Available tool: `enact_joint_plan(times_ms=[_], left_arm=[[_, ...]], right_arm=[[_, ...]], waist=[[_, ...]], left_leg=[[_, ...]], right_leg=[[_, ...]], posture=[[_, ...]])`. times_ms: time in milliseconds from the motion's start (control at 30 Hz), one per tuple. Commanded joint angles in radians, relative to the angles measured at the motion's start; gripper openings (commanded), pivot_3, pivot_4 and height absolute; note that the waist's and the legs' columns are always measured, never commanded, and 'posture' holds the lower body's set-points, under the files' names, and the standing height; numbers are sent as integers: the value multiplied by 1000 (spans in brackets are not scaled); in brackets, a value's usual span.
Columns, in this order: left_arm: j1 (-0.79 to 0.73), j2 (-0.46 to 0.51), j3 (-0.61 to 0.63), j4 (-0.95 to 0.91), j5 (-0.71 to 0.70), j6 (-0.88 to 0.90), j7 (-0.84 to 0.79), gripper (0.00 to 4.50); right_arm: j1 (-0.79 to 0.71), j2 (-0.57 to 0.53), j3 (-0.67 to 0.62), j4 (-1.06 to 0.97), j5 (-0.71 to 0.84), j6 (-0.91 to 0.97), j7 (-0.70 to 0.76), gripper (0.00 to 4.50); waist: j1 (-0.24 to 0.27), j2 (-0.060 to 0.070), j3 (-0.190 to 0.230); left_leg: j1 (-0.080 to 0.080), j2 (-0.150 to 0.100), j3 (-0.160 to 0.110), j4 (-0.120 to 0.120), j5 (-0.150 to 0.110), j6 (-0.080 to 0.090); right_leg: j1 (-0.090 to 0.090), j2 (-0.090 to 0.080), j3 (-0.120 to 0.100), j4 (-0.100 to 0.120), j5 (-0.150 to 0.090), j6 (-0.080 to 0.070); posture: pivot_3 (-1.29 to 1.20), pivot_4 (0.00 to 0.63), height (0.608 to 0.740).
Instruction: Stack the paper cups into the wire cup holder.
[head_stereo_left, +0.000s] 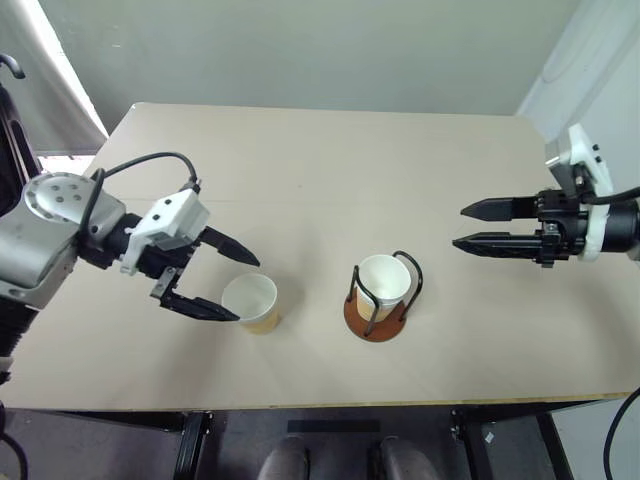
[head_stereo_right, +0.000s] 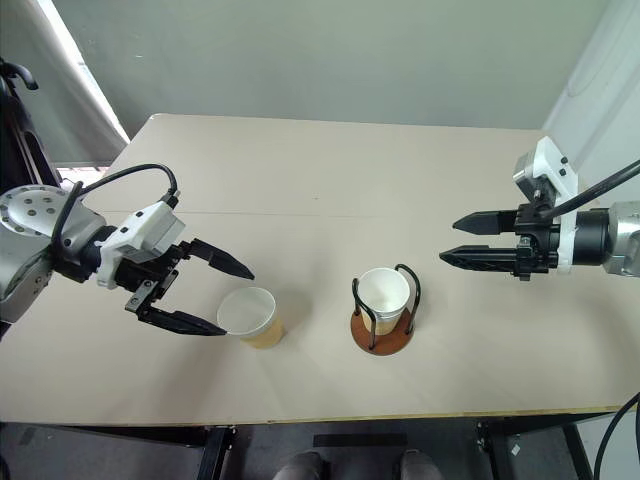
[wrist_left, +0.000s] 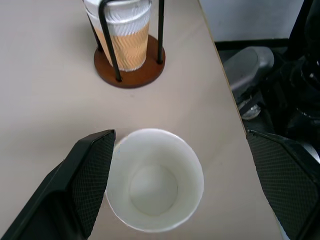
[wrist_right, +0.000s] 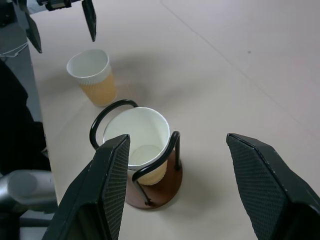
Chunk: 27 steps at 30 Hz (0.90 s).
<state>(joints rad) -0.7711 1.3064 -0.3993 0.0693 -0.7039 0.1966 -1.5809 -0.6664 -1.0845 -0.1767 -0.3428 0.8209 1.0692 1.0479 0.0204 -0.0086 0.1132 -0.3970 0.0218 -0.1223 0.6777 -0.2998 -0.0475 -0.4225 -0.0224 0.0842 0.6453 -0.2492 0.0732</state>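
Note:
The loose paper cup's base needs to stay free to nest in the cup holder's stack (head_stereo_left: 382, 285). My left gripper should therefore grab the paper cup by its rim (head_stereo_left: 250, 277).
One paper cup (head_stereo_left: 252, 303) stands upright on the table near the front edge, white inside and tan outside. My left gripper (head_stereo_left: 243, 289) is open just to its left, and in the left wrist view the cup (wrist_left: 155, 180) lies between the two spread fingers (wrist_left: 90, 170), closer to one of them. To the right of it stands the wire cup holder (head_stereo_left: 378, 320), a reddish-brown disc with black wire loops, and another paper cup (head_stereo_left: 384, 280) sits inside it. My right gripper (head_stereo_left: 460, 227) hangs open and empty well to the right of the holder, pointing toward it.
The beige table (head_stereo_left: 320, 170) stretches bare behind the cups. Its front edge (head_stereo_left: 320, 405) runs close to the loose cup and the holder. A grey wall stands behind the table.

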Motion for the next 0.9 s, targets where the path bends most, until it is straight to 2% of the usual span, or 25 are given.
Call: enact_joint_plan(times_ms=[33,433,633,867,900], left_arm=[[7,33,-6,-40,-5,-27,-34,4500],[66,22,-34,-58,70,-81,-34,4500],[75,-83,-26,-13,198,-180,-34,4500],[78,-155,-15,-15,221,-188,-34,4500],[78,-161,-13,-15,219,-187,-34,4326]], right_arm=[[-9,-13,-38,-11,10,-19,-7,3061],[-22,-6,-22,-3,8,-39,-21,3061],[-11,-8,-18,-10,3,-49,-27,3061],[44,4,-27,-10,-10,-92,-21,3061],[68,7,-32,-12,-18,-120,-9,3086]], waist=[[-1,0,0],[-3,0,0],[-2,0,0],[-2,0,0],[-2,0,0]], left_leg=[[0,0,0,0,0,0],[0,0,0,0,0,0],[0,0,0,0,0,0],[0,0,0,0,0,0],[0,0,0,0,0,0]], right_leg=[[0,0,0,0,0,0],[0,0,0,0,0,0],[0,0,0,1,0,-1],[0,0,0,1,0,-1],[0,0,0,1,0,-1]], posture=[[0,150,740],[0,150,740],[0,150,740],[0,150,740],[0,150,740]])
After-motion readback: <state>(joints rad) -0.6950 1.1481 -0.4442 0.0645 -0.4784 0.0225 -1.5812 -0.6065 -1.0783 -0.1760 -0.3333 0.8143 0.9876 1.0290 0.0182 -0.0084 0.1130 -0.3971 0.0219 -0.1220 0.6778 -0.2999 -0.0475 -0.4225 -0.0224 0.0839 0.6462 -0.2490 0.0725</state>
